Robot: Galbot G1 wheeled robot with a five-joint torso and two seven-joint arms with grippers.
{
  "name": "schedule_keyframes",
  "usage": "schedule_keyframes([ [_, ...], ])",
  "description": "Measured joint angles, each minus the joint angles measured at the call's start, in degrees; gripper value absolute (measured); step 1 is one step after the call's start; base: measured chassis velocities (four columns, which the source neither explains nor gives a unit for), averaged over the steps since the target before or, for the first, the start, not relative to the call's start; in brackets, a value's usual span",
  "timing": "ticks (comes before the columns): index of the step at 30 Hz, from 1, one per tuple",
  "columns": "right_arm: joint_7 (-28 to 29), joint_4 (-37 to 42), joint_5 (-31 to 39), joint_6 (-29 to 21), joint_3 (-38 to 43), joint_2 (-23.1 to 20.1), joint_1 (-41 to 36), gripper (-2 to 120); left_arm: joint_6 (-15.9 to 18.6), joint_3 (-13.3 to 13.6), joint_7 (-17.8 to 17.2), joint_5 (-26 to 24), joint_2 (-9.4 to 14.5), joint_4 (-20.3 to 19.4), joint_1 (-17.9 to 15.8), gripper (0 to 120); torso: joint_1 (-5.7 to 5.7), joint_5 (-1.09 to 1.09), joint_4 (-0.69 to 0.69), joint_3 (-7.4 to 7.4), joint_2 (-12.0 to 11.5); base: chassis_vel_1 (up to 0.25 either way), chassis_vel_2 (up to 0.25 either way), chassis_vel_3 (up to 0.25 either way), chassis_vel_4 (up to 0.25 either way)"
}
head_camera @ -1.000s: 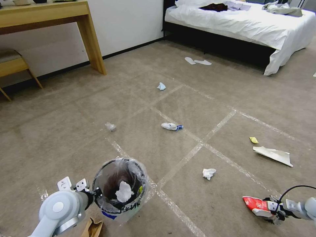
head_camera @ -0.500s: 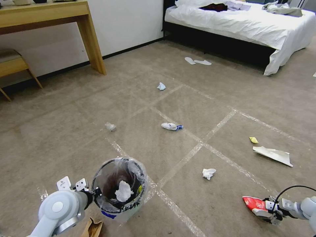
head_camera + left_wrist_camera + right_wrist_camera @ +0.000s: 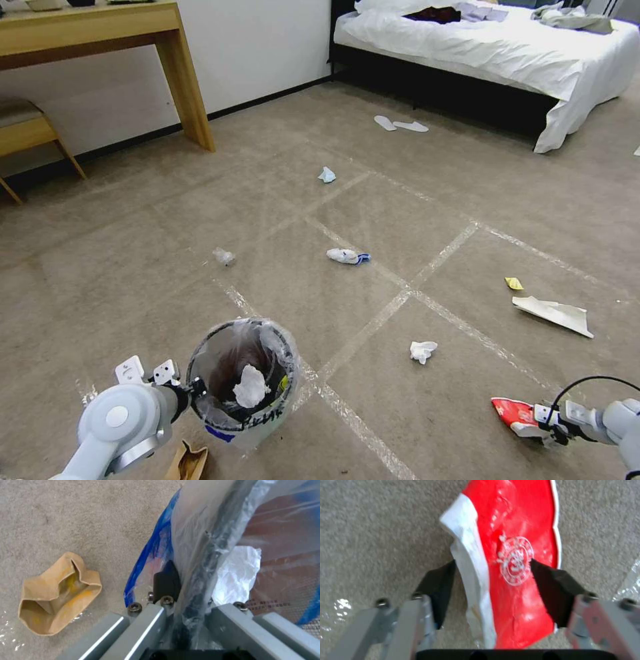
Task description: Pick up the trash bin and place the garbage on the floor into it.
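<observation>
The red-and-white wrapper (image 3: 510, 410) is garbage that needs to go into the trash bin (image 3: 241, 377). My right gripper should grab it next by its part with the round logo.
My left gripper (image 3: 194, 388) is shut on the rim of the trash bin (image 3: 241, 377), which has a clear liner, black letters outside and a white tissue (image 3: 251, 388) inside. In the left wrist view its fingers (image 3: 166, 580) pinch the rim and liner (image 3: 200, 542). At the lower right, my right gripper (image 3: 541, 423) hangs low over a red-and-white wrapper (image 3: 510, 410) on the floor (image 3: 413, 220). In the right wrist view the right gripper (image 3: 490, 580) is open, with its black pads (image 3: 438, 590) on either side of the wrapper (image 3: 516, 562).
More garbage lies on the carpet: a tissue (image 3: 423, 351), a white sheet (image 3: 553, 313), a yellow scrap (image 3: 513, 283), a white-blue wad (image 3: 345, 255), a clear crumple (image 3: 223, 256), another tissue (image 3: 327, 175) and brown cardboard (image 3: 187, 461) by the bin. Bed (image 3: 507, 47), desk (image 3: 180, 73), slippers (image 3: 400, 125) at the back.
My right gripper has sunk slightly toward the wrapper on the floor. The left gripper and bin have barely shifted.
</observation>
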Motion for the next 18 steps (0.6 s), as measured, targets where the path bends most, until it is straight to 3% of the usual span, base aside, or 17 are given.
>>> schedule_keyframes([
  [8,-0.01,1.14,0.45,0.53,0.92,0.17,-0.79,33,-0.19,-0.22,0.0,-0.09,0.75,-0.09,-0.07,0,0.0,0.0,0.01,0.0,0.0,0.0,0.0,0.0,0.0],
  [9,-0.01,1.55,0.46,0.87,1.46,0.01,-1.31,23,-0.22,-0.21,0.01,-0.1,0.76,0.01,-0.22,0,0.0,0.0,0.01,0.0,0.0,0.0,0.0,0.0,0.0],
  [16,0.12,3.66,1.43,2.05,4.04,-0.82,-4.6,0,-0.31,-0.12,-0.06,-0.21,0.81,-0.05,-0.35,0,-0.01,0.0,0.0,0.0,0.0,0.0,0.0,0.0,0.0],
  [18,-0.14,4.15,2.46,2.28,4.51,-0.99,-5.34,0,-0.31,-0.12,-0.07,-0.23,0.82,-0.09,-0.34,0,0.0,0.0,0.0,0.0,0.0,0.0,0.0,0.0,0.0],
])
